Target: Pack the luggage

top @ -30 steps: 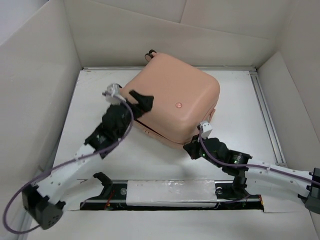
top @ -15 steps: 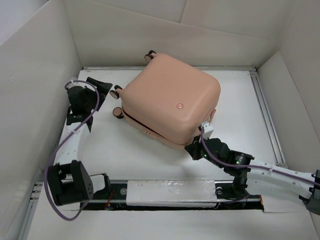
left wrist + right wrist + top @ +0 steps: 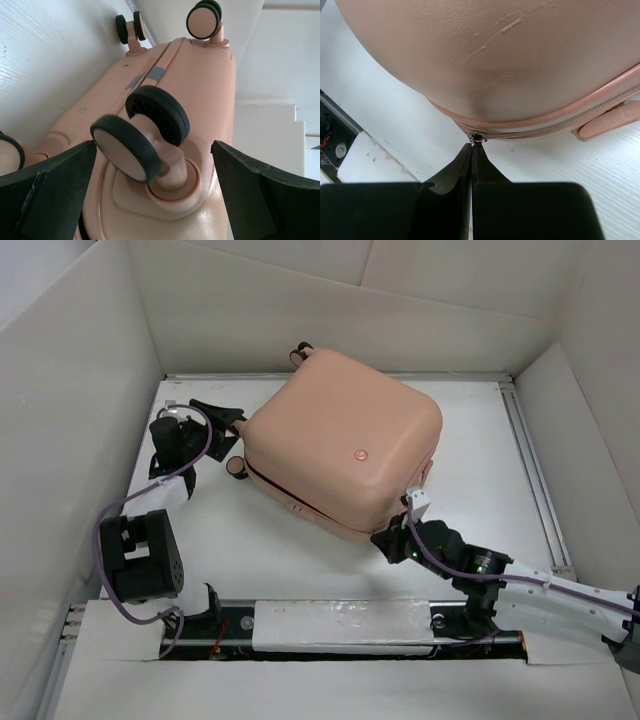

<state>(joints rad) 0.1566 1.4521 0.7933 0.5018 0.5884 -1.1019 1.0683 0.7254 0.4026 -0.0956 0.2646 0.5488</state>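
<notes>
It isn't time to close yet: the far disc of the wheel is ahead of my fingers in the left wrist view. My left gripper needs to move about 1 cm to the right and about 1 cm down first and then close on the wheel.
The luggage (image 3: 345, 445) is a peach-pink hard-shell case lying flat and partly unzipped in the middle of the table, with a dark gap along its near side. My left gripper (image 3: 228, 430) is at its left end, open wide. A pink-and-black caster wheel (image 3: 145, 135) sits between the jaws, touching neither finger (image 3: 45, 195). In the left wrist view the luggage (image 3: 200, 75) fills the middle, with the table and white wall on either side, and my left gripper (image 3: 155, 185) straddles the wheel's stem. My right gripper (image 3: 385, 537) is at the near corner. In the right wrist view, my right gripper (image 3: 472, 147) is shut on the small metal zipper pull (image 3: 479, 137) under the shell (image 3: 510, 60).
Tall white walls (image 3: 80, 390) box in the table on the left, back and right. A black rail with a white strip (image 3: 340, 625) runs along the near edge between the arm bases. A pink side handle (image 3: 610, 122) juts from the case just right of the zipper pull.
My left arm pulled off the luggage's left edge, swung out to the left wall, then brought its open gripper in around a caster wheel. My right gripper stayed shut at the near corner.
</notes>
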